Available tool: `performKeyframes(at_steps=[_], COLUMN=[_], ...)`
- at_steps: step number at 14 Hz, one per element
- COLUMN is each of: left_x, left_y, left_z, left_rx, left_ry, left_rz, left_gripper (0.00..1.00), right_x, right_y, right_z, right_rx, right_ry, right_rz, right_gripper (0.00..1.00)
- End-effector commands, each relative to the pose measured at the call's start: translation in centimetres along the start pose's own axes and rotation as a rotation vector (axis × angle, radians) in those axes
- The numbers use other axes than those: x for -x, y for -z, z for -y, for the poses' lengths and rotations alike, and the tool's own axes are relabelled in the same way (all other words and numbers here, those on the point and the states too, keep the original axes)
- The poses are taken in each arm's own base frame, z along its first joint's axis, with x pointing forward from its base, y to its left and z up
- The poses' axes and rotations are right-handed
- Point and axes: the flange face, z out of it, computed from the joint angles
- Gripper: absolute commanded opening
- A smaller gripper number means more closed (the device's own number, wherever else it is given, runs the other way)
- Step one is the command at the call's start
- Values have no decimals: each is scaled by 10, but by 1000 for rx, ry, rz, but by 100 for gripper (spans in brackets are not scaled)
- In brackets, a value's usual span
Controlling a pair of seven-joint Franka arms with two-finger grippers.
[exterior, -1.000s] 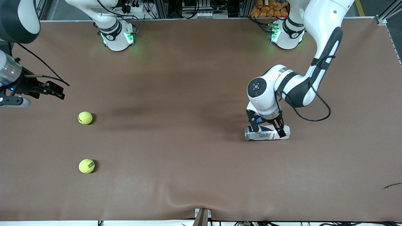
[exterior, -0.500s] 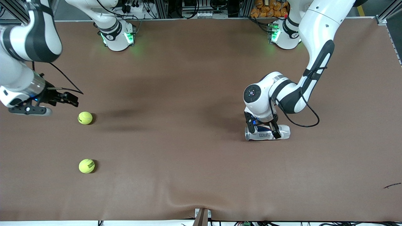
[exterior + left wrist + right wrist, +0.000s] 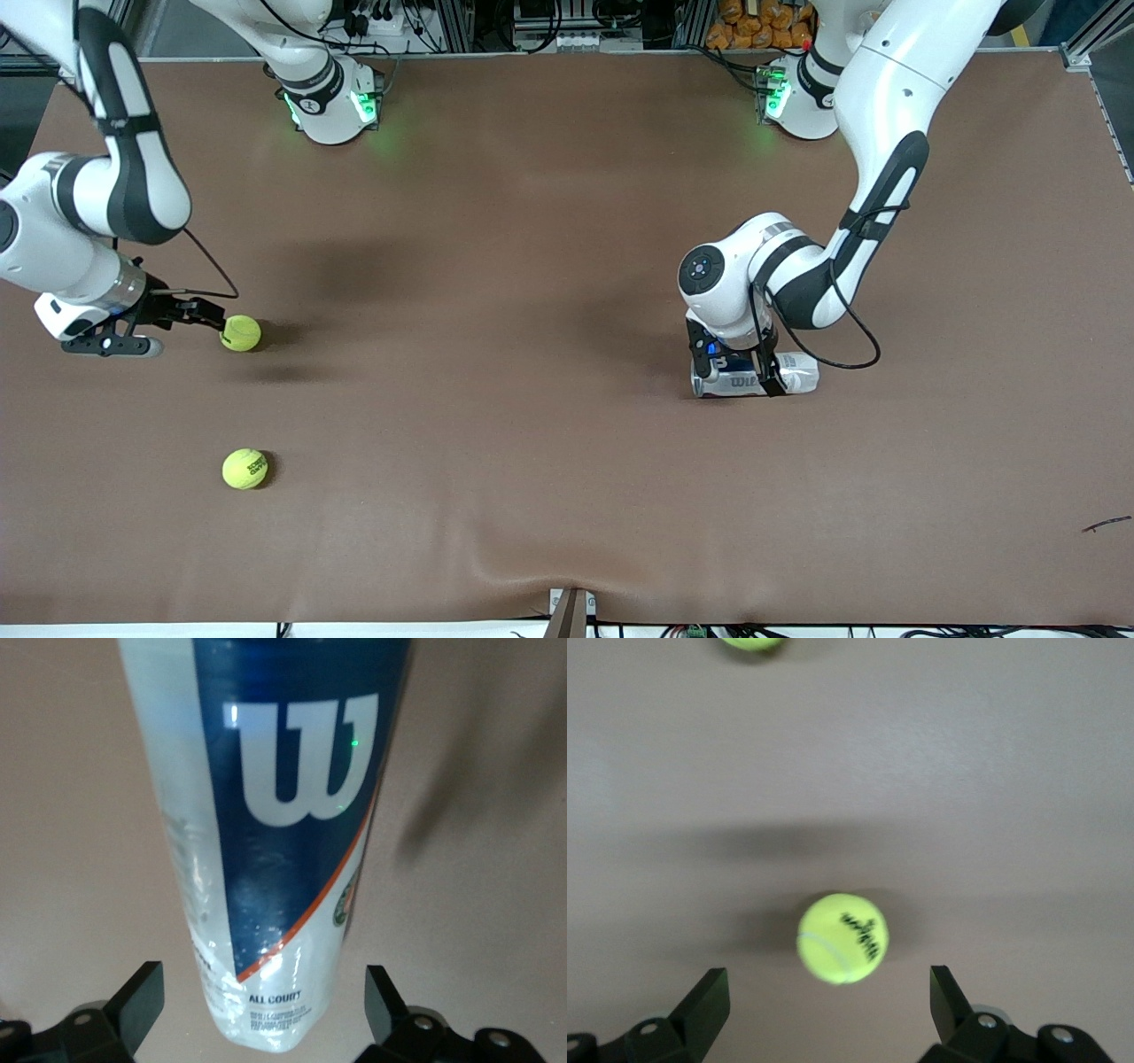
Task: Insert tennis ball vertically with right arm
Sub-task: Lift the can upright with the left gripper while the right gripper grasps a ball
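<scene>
The yellow tennis ball needs to go into the clear can. My right gripper should grab the ball by its round middle next.
A yellow tennis ball lies on the brown table toward the right arm's end. My right gripper is open and still well above the table, just short of this ball. In the right wrist view the ball lies just ahead of the open right gripper, outside its fingers. A clear tennis ball can with a blue Wilson label lies on its side toward the left arm's end. My left gripper is open and straddles the can. In the left wrist view the can lies between the spread fingers of the left gripper, with gaps either side.
A second tennis ball lies nearer to the front camera than the first; it also shows at the edge of the right wrist view. A small dark scrap lies near the table's front corner at the left arm's end.
The right arm has swung down and in, bringing its gripper beside the ball. The left gripper has lowered over the can, its fingers now either side of it.
</scene>
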Motion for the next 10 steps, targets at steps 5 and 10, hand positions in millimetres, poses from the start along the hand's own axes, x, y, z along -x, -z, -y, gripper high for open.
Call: performKeyframes(at_steps=[5,10], left_x=[-13,-18], left_y=[-13,-23], left_z=[2,0], left_rx=[-52,-50], left_ry=[-25,-36], left_rz=[-26,-35], left_gripper=[100,100], right_x=[-10,-8], right_y=[-51,-92], right_z=[5,-2], right_rx=[-25,-39], right_ry=[68,181], right_rz=[20,43], right_gripper=[100,100])
